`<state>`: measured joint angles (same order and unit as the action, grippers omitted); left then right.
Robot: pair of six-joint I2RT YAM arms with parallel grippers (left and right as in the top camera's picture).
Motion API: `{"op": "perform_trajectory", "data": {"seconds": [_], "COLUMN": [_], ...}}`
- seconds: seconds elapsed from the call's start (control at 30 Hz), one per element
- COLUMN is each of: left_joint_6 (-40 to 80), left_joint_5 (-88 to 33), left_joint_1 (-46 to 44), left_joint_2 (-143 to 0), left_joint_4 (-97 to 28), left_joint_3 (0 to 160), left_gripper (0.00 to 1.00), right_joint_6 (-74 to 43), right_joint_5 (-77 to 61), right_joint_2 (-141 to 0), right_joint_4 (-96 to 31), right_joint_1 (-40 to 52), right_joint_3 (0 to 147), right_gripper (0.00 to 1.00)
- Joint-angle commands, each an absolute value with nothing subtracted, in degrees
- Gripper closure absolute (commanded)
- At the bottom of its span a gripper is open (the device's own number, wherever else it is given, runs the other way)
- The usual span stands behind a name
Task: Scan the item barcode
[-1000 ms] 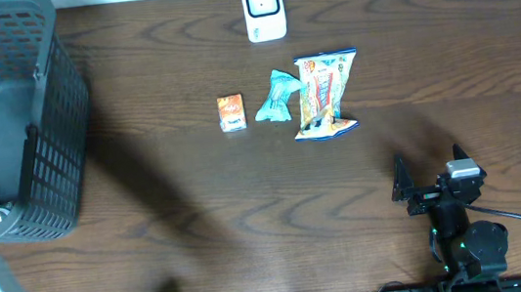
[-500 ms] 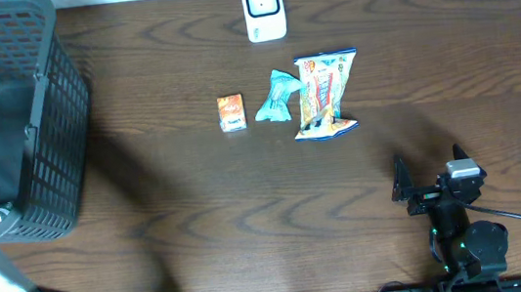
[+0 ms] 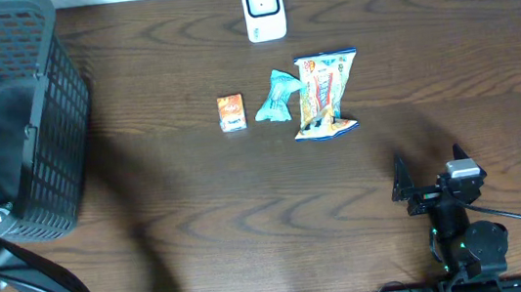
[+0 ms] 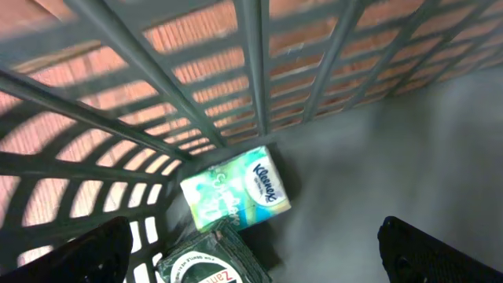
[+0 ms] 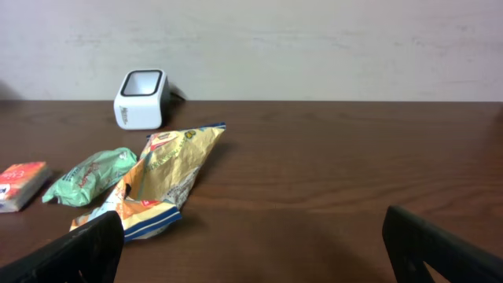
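Next, my left gripper takes hold of the green Kleenex tissue pack by its white logo end (image 4: 266,184), leaving the rest exposed for barcode scanning.
In the left wrist view my left gripper (image 4: 253,240) hangs open inside the grey plastic basket (image 3: 35,113). Below it lie a green Kleenex tissue pack (image 4: 236,189) and a dark green packet (image 4: 216,258) in the basket's corner, with nothing between the fingers. The white barcode scanner (image 3: 264,8) stands at the table's far edge. In front of it lie a small orange box (image 3: 230,112), a teal pouch (image 3: 275,97) and a yellow snack bag (image 3: 324,95). My right gripper (image 3: 428,178) rests open near the front right, well short of the snack bag (image 5: 169,177) and the scanner (image 5: 141,98).
The basket fills the table's left end, its mesh walls close around the left gripper. My left arm (image 3: 21,291) reaches up from the bottom-left corner. The table is dark brown wood (image 3: 247,197).
My left arm has swung further into view at the lower left and now partly covers the items in the basket's corner. The right arm and the table items have not moved.
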<state>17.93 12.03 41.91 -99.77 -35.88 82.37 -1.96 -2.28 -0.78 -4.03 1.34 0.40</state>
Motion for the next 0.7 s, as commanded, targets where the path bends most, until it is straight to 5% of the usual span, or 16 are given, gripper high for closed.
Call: {"op": "perform_trajectory", "data": {"seconds": [0.0,0.17,0.67], "left_joint_6": [16.97,18.85,19.64], "left_joint_5": [13.19,13.13,12.93], "left_joint_1": [42.09,42.09,42.15], "left_joint_2": [-102.69,-105.58,-115.74], "left_joint_4": [-36.49,-36.4,-33.1], "left_joint_3": [83.37,83.26,83.09], "left_gripper": [0.01,0.12,0.12], "right_joint_6": [-2.55,-2.55,-2.55], "right_joint_5": [-1.87,-1.87,-1.87], "right_joint_2": [-0.82,-0.82,-0.82], "right_joint_4": [-4.29,-4.29,-4.29], "right_joint_1": [1.06,1.06,1.06], "right_joint_3": [0.36,0.36,0.36], "right_gripper": [0.01,0.01,0.01]}}
